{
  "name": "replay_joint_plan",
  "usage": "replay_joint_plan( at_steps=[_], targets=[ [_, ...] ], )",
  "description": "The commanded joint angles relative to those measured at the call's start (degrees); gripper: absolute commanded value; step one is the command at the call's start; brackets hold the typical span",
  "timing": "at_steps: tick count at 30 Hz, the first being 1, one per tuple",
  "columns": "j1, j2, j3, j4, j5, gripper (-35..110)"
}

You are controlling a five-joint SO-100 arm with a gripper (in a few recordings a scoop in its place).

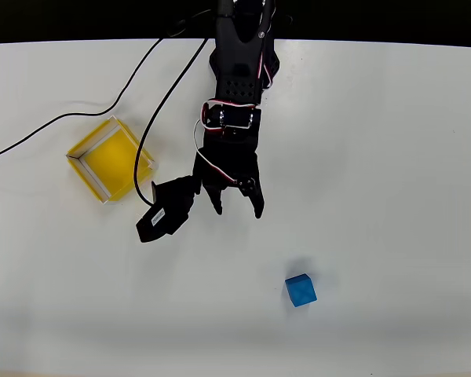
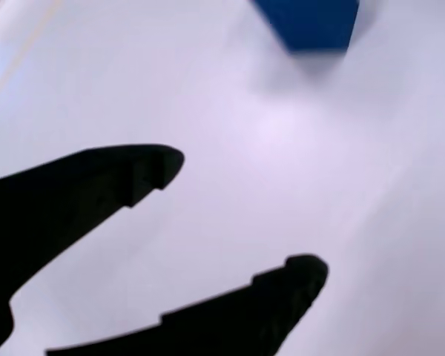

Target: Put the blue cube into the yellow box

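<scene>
My gripper grabs the blue cube (image 1: pixel 300 290) by two opposite sides next, to drop it into the yellow box (image 1: pixel 110 159).
The blue cube (image 1: pixel 300 290) sits alone on the white table toward the lower right of the overhead view; in the wrist view the blue cube (image 2: pixel 311 22) is cut off by the top edge. My black gripper (image 1: pixel 237 209) hangs open above the table's middle, up and left of the cube and apart from it, with nothing between its fingers. In the wrist view the gripper (image 2: pixel 245 215) shows both dark fingers spread over bare table. The yellow box (image 1: pixel 110 159) lies at the left, open-topped with pale walls and nothing inside.
Black cables (image 1: pixel 145 126) run from the arm across the table, one passing over the yellow box's right side. The wrist camera housing (image 1: pixel 163 212) sticks out left of the gripper. The table's far edge (image 1: pixel 377 43) meets darkness.
</scene>
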Motion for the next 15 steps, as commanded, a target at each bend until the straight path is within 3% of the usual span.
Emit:
replay_joint_plan(
  at_steps=[1, 6, 15],
  targets=[
    [-0.3, -7.3, -10.2, -14.0, -0.3, 35],
    [-0.9, -18.5, -12.1, -31.6, -0.8, 40],
    [-5.4, -35.9, -23.7, -40.1, 1.1, 44]
  ],
)
